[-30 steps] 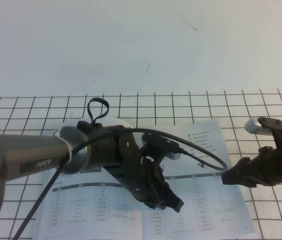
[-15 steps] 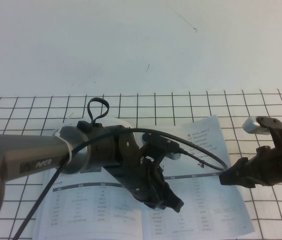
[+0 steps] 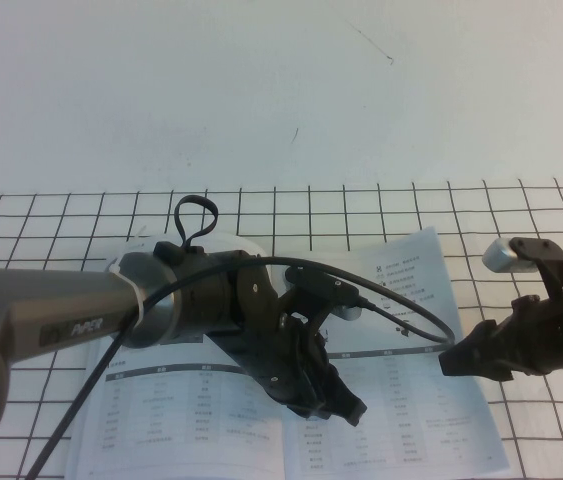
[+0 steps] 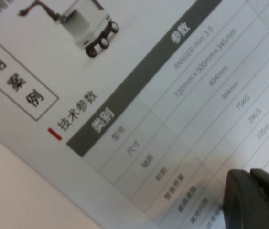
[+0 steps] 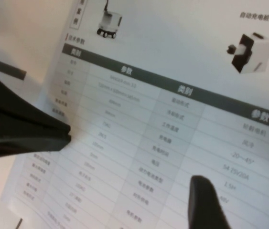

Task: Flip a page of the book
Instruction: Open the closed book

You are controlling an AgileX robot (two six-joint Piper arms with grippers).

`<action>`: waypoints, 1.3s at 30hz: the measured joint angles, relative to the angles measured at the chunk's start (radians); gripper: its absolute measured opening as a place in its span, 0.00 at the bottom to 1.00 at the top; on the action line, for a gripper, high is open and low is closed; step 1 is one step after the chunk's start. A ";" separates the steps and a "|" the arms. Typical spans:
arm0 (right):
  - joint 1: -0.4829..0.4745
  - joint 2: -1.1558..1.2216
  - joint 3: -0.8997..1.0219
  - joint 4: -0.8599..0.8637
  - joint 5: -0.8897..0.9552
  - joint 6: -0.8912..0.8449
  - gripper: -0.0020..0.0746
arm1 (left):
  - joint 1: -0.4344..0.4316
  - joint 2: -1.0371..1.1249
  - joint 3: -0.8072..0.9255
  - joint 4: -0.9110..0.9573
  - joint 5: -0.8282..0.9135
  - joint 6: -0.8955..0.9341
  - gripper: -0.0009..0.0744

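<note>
The page should be turned over the page's spine (image 3: 283, 445), so my right gripper needs to grab it by its outer edge (image 3: 495, 418) next.
The book (image 3: 201, 400) lies open on the grid mat. My left gripper (image 3: 346, 408) is shut and empty, its tips pressed on the page (image 3: 411, 400) close to the spine; in the left wrist view the shut fingers (image 4: 256, 200) rest on the page's table (image 4: 172, 109) below a wheeled vehicle picture (image 4: 89, 28). My right gripper (image 3: 448, 362) hovers over the page's outer half. In the right wrist view it (image 5: 244, 210) is open, one finger (image 5: 206, 205) above the dark-headed table (image 5: 172, 119). The page's far outer corner (image 3: 424, 238) curls up slightly.
The left arm's body (image 3: 191, 300) and its black cable loop (image 3: 401, 320) cover the upper middle of the book. The left gripper shows as a dark shape (image 5: 19, 129) in the right wrist view. Bare white table (image 3: 281, 90) lies beyond the grid mat.
My right gripper has shifted slightly lower and toward the near side over the page. The page's far outer corner has risen a little. The left arm has not moved.
</note>
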 joint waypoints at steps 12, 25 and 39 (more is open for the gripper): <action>0.000 0.000 0.000 -0.021 -0.059 -0.010 0.18 | 0.000 0.000 0.000 0.000 0.000 0.000 0.01; -0.004 0.065 -0.009 -0.019 -0.058 -0.014 0.03 | 0.000 0.000 0.000 0.000 0.000 0.000 0.01; -0.011 0.044 -0.006 0.062 0.005 -0.074 0.03 | 0.000 0.000 0.000 0.000 0.000 0.009 0.01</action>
